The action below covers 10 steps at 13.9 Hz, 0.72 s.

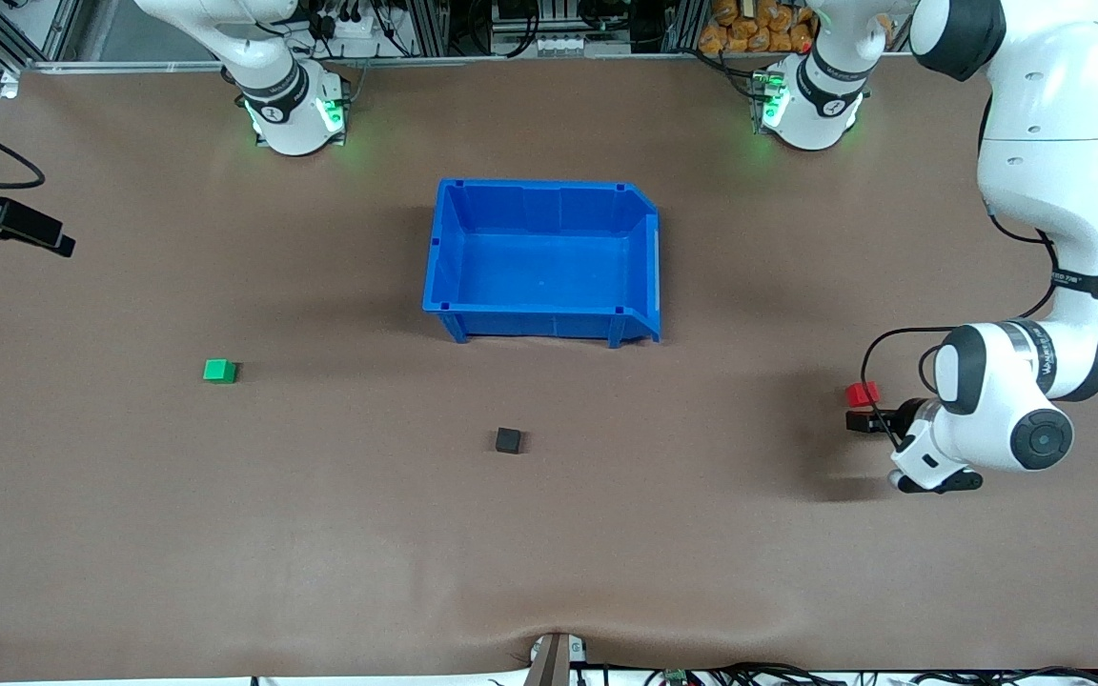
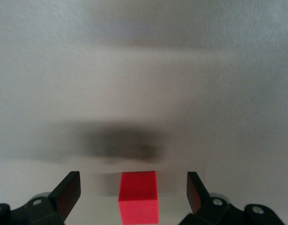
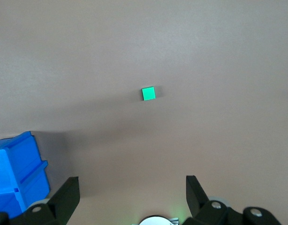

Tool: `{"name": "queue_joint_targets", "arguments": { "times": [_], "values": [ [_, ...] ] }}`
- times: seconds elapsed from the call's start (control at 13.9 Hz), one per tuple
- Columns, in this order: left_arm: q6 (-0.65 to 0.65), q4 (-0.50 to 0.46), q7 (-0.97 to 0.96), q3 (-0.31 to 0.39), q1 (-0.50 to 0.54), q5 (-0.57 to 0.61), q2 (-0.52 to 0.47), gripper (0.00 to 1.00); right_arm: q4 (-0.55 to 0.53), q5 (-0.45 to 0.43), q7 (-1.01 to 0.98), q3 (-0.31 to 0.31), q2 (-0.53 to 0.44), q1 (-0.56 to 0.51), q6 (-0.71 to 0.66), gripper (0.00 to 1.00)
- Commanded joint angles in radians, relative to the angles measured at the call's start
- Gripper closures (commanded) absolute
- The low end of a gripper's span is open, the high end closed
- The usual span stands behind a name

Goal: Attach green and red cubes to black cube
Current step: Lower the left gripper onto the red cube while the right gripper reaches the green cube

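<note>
My left gripper grabs the red cube (image 1: 862,393) by its two opposite sides next, so one side of the red cube stays free to meet the black cube (image 1: 508,439).
The red cube (image 1: 862,393) lies on the brown table toward the left arm's end. My left gripper (image 1: 861,410) is low over it. In the left wrist view the red cube (image 2: 139,197) sits between the open fingers (image 2: 69,192), with a gap on each side. The black cube (image 1: 508,439) rests near the table's middle, nearer the front camera than the blue bin. The green cube (image 1: 219,371) lies toward the right arm's end. My right gripper (image 3: 132,187) hangs open and empty high over the table, with the green cube (image 3: 148,93) small below it.
The blue bin (image 1: 541,186) stands in the middle of the table, nearer the robots' bases, with nothing in it; one corner of the bin (image 3: 17,168) shows in the right wrist view. A black device (image 1: 6,221) juts in at the right arm's end.
</note>
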Motion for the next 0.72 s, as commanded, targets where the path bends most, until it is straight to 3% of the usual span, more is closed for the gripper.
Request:
{"name": "queue_joint_targets", "arguments": {
  "times": [0.0, 0.14, 0.5, 0.58, 0.65],
  "values": [
    [0.009, -0.031, -0.009, 0.000, -0.019, -0.002, -0.016, 0.00, 0.009, 0.003, 0.003, 0.010, -0.001, -0.012, -0.011, 0.00],
    [0.008, -0.040, -0.009, 0.000, -0.017, 0.000, -0.018, 0.00, 0.009, 0.003, 0.000, 0.010, 0.017, -0.011, -0.011, 0.00],
    [0.008, -0.071, -0.008, 0.000, -0.013, -0.002, -0.018, 0.00, 0.016, -0.006, -0.011, 0.010, 0.165, -0.035, 0.004, 0.00],
    [0.008, -0.074, -0.008, 0.000, -0.010, 0.000, -0.019, 0.05, -0.001, -0.005, -0.011, 0.010, 0.182, -0.050, 0.019, 0.00],
    [0.008, -0.074, -0.006, 0.000, -0.005, 0.000, -0.021, 0.16, -0.044, -0.005, -0.013, 0.010, 0.181, -0.055, 0.063, 0.00]
  ]
}}
